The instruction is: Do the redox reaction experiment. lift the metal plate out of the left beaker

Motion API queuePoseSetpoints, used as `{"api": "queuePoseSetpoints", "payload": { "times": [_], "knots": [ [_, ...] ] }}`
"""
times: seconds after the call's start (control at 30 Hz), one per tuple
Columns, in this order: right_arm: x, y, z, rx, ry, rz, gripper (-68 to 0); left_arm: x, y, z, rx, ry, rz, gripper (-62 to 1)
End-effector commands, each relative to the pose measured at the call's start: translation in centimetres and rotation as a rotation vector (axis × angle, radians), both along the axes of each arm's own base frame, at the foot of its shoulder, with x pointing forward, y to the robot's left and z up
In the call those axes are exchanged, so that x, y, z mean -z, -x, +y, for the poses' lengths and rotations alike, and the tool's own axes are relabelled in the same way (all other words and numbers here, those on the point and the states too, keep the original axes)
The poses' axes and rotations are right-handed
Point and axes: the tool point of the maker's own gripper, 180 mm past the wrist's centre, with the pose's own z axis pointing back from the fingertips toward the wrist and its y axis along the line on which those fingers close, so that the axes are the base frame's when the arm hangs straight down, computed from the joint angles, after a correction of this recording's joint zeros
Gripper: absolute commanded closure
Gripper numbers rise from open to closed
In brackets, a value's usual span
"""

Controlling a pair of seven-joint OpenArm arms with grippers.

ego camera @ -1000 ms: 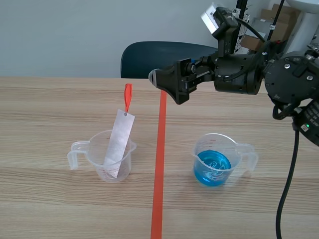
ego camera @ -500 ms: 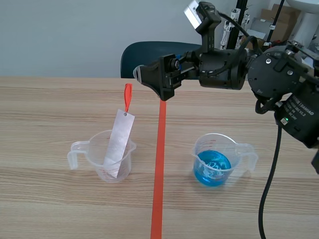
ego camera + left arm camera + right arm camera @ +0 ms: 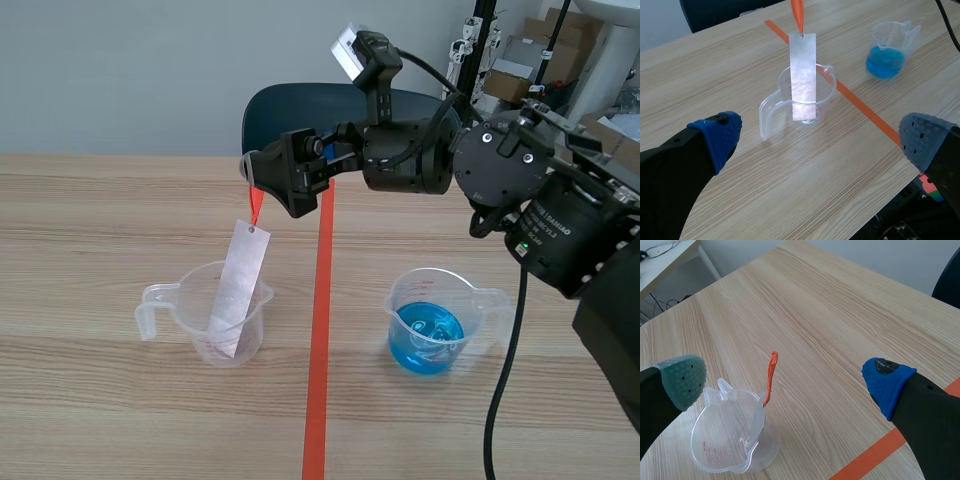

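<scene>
My right gripper pinches the upright orange tab (image 3: 256,205) (image 3: 771,376) next, since it stands up above the beaker while the plate's lower end is inside the beaker's sides.
A thin metal plate (image 3: 238,290) leans upright in the clear left beaker (image 3: 180,300), with an orange-red tab (image 3: 256,195) tied at its top. My right gripper (image 3: 270,183) comes in from the right, past the tape line, and hangs open just above and beside that tab. In the right wrist view the tab (image 3: 771,374) and plate (image 3: 759,422) lie ahead, between the spread fingers of the right gripper (image 3: 785,380), untouched. My left gripper (image 3: 820,137) is open and well back from the plate (image 3: 803,75) and beaker (image 3: 771,107).
A second clear beaker (image 3: 478,300) holding blue liquid stands right of the orange-red tape line (image 3: 318,380). A dark blue chair (image 3: 290,105) sits behind the table's far edge. Boxes and stands fill the back right corner.
My right arm has swung leftward across the tape line, bringing its open gripper from above the middle of the table to just over the plate's tab. Plate and beakers have not moved.
</scene>
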Motion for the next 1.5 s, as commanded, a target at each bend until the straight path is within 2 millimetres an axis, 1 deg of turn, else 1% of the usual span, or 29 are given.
{"api": "queuePoseSetpoints", "payload": {
  "times": [0.0,0.37,0.5,0.6,0.63,0.7,0.77,0.8,1.1,1.23,1.47],
  "knots": [
    [-1.9,-0.5,0.5,-0.006,-0.035,-0.042,-67.9,-0.4,0.0,-0.3,-0.002,0.023,-0.011,-62.3],
    [-2.1,-0.4,1.7,-0.017,-0.041,-0.046,-67.5,-0.4,0.0,-0.3,-0.002,0.024,-0.011,-62.3],
    [-1.6,-0.2,2.0,-0.027,-0.034,-0.033,-67.5,-0.4,0.0,-0.3,-0.002,0.024,-0.011,-62.3],
    [-0.7,-0.5,2.0,-0.007,-0.027,0.0,-67.2,-0.4,0.0,-0.3,-0.002,0.024,-0.011,-62.3],
    [-0.4,-0.5,2.0,-0.003,-0.025,0.01,-65.2,-0.4,0.0,-0.3,-0.002,0.024,-0.011,-62.3],
    [0.0,-0.5,1.9,0.0,-0.023,0.021,-59.0,-0.4,0.0,-0.3,-0.002,0.024,-0.011,-62.3],
    [0.1,-0.5,1.9,0.001,-0.021,0.024,-52.9,-0.4,0.0,-0.3,-0.002,0.024,-0.011,-62.3],
    [0.1,-0.5,1.9,0.001,-0.021,0.024,-50.9,-0.4,0.0,-0.3,-0.002,0.024,-0.011,-62.3],
    [-0.1,-0.6,1.9,0.001,-0.021,0.019,-42.5,-0.4,0.0,-0.3,-0.002,0.024,-0.011,-62.3],
    [-0.1,-0.6,1.9,0.001,-0.021,0.019,-32.2,-0.4,0.0,-0.3,-0.002,0.024,-0.011,-62.3],
    [-0.4,-0.8,1.8,0.008,-0.034,0.003,-19.2,-0.4,0.0,-0.3,-0.002,0.024,-0.011,-62.3]
  ]
}}
